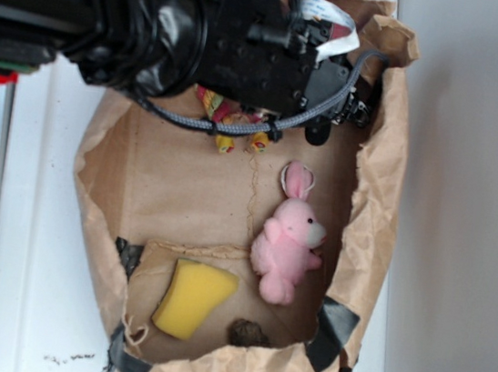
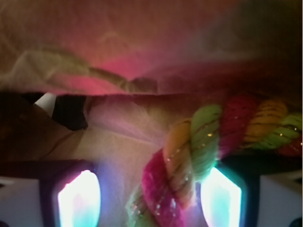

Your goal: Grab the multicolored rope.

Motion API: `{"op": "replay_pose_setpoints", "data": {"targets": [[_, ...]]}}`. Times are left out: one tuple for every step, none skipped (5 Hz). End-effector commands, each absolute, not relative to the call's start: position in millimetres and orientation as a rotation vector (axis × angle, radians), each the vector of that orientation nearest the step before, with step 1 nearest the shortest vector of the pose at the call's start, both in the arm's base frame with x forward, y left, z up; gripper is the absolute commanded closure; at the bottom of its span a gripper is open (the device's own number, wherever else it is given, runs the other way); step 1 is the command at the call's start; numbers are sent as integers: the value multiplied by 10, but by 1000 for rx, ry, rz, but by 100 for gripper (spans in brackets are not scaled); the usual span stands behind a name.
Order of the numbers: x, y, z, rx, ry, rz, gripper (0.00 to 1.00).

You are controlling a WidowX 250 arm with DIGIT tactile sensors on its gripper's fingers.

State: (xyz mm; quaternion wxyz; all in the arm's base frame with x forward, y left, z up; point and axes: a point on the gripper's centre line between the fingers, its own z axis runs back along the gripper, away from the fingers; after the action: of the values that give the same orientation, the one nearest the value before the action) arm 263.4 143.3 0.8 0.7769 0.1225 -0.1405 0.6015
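Observation:
I should grab the multicolored rope by its twisted part just below the rope's bend to pick it up.
The multicolored rope, twisted from red, yellow and light-green strands, takes up the lower right part of the wrist view and runs up between my two fingers, then bends off to the right. My gripper is open, with the rope close against the right finger and a gap to the left finger. In the exterior view only the two frayed ends of the rope show beneath the black arm, near the far wall of the paper bag. The gripper is low in the bag's far right corner, largely hidden by the arm.
A brown paper bag with crumpled walls holds everything. A pink bunny lies right of centre, a yellow sponge wedge near the front, and a small dark lump beside it. A grey-black braided cable hangs over the rope.

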Motion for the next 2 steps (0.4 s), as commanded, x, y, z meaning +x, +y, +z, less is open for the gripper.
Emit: {"op": "replay_pose_setpoints", "data": {"targets": [[2381, 1559, -140, 287, -259, 1377, 100], [2394, 1519, -172, 317, -280, 1343, 100]]}}
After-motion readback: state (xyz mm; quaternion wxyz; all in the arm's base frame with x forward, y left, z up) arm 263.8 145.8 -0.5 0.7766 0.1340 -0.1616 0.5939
